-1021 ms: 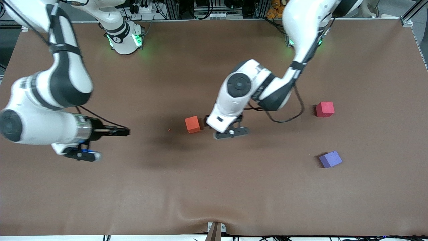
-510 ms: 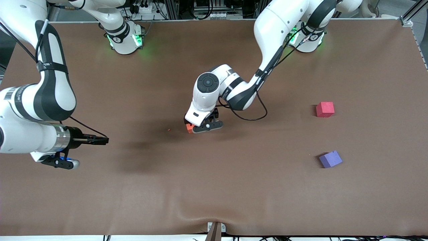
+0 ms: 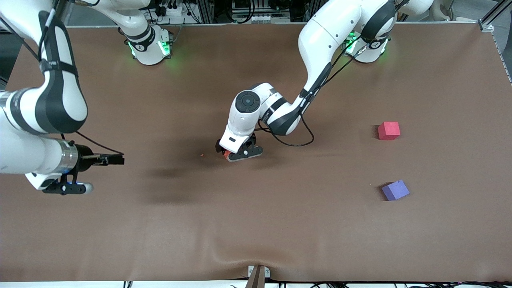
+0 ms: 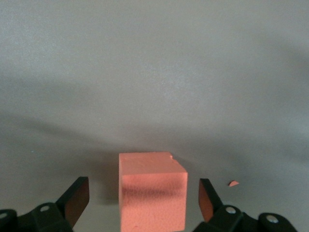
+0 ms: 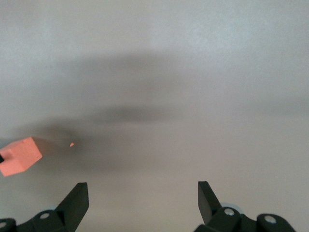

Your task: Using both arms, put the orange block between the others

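Note:
I will grab the orange block [image 3: 227, 154] by its two opposite sides with my left gripper next, to put it between the other cubes.
The orange block [image 4: 152, 193] stands on the brown table near its middle, between the open fingers of my left gripper [image 4: 144, 195] with a gap on each side. In the front view the left gripper [image 3: 236, 152] covers the orange block [image 3: 227, 154] except for a sliver. The others, a pinkish-red cube [image 3: 389, 131] and a lavender cube [image 3: 395, 190], sit toward the left arm's end, the lavender one nearer the camera. My right gripper [image 3: 116, 160] hangs open and empty over the right arm's end; its wrist view shows the orange block [image 5: 20, 155] far off.
A tiny orange crumb [image 3: 202, 155] lies on the table beside the orange block, toward the right arm's end. The brown cloth [image 3: 256, 224] has a wrinkle at the edge nearest the camera [image 3: 240, 256].
The left gripper moved sideways from beside the orange block to over it and came down around it. The right arm drew back toward its own end of the table.

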